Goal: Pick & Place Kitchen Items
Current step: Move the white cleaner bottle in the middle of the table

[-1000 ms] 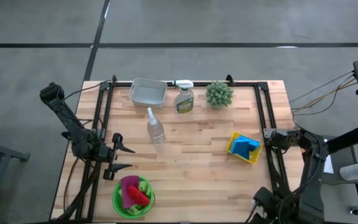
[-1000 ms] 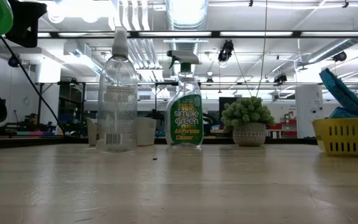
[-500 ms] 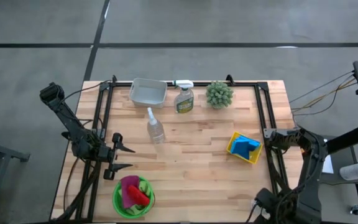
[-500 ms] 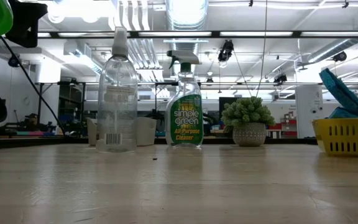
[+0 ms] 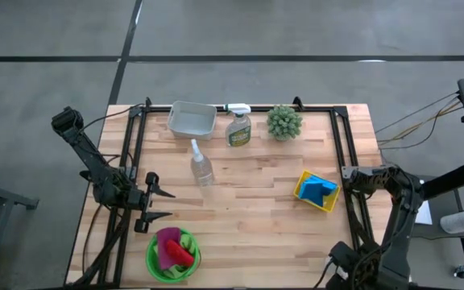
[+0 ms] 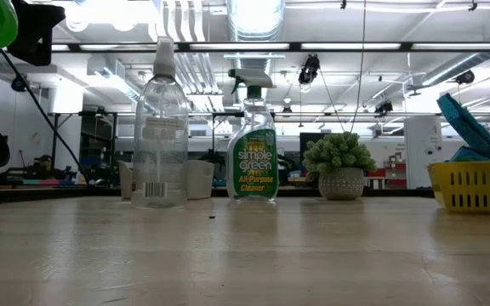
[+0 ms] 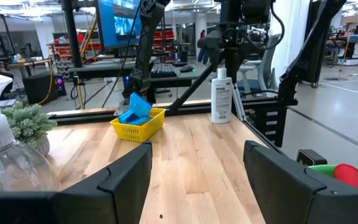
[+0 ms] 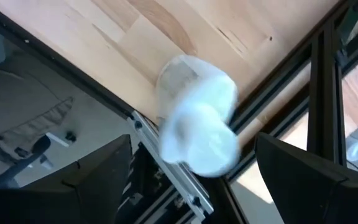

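Note:
My right gripper needs to grab the small white bottle by its cap (image 8: 202, 144) next, so that the bottle's base stays free for it to stand on.
A small white bottle (image 8: 197, 124) stands upright at the table's right edge (image 7: 221, 93). My right gripper (image 8: 194, 140) hangs above it, pointing down and open, one finger on either side of the bottle and apart from it. In the high view the right gripper (image 5: 367, 179) hides the bottle. My left gripper (image 5: 166, 204) waits open and level near the left edge, with nothing between its fingers (image 7: 197, 155). A clear spray bottle (image 5: 200, 165) and a green-labelled spray bottle (image 5: 238, 129) stand upright on the table.
A yellow basket (image 5: 316, 191) with a blue sponge sits at the right. A green bowl (image 5: 153, 259) at the near left holds a pink cloth and a red item. A grey tray (image 5: 192, 119) and a potted plant (image 5: 283, 122) stand along the far edge. Black frame rails (image 5: 351, 217) run along both sides.
My right gripper has sunk a little toward the white bottle and tipped slightly; it stays open.

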You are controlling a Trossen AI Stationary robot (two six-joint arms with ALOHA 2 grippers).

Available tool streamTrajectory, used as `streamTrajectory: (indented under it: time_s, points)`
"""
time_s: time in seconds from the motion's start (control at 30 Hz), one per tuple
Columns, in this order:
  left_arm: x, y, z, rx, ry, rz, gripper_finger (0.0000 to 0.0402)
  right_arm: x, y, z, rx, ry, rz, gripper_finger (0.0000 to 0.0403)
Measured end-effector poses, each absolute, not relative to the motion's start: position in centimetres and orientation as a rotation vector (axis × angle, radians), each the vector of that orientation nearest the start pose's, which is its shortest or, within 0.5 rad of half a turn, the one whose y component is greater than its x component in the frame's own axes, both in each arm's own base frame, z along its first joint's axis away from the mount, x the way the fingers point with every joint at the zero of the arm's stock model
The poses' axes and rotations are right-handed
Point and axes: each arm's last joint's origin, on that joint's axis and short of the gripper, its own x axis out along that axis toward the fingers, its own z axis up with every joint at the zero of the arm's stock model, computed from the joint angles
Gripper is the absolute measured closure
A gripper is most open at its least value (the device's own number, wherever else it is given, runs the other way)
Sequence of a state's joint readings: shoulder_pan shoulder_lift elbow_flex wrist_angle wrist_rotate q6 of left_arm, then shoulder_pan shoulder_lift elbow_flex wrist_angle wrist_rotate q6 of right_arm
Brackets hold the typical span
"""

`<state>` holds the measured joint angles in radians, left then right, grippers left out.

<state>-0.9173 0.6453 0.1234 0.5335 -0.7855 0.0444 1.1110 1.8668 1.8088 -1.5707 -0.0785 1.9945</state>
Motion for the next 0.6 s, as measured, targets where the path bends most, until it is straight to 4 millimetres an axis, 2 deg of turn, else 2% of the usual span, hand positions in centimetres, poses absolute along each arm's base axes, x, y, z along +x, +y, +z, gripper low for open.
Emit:
streamTrajectory:
  time_s: [0.43,0.53,0.6]
  points:
    - [10.1,-9.8,19.2,0.040,-0.004,-0.132,0.0148,14.8,30.3,29.6,0.623,1.529,-0.780,0.0069]
    - [10.1,-9.8,19.2,0.040,-0.004,-0.132,0.0148,14.8,30.3,29.4,0.615,1.530,-0.783,0.0085]
    - [10.1,-9.8,19.2,0.040,-0.004,-0.132,0.0148,14.8,30.3,29.4,0.614,1.530,-0.782,0.0110]
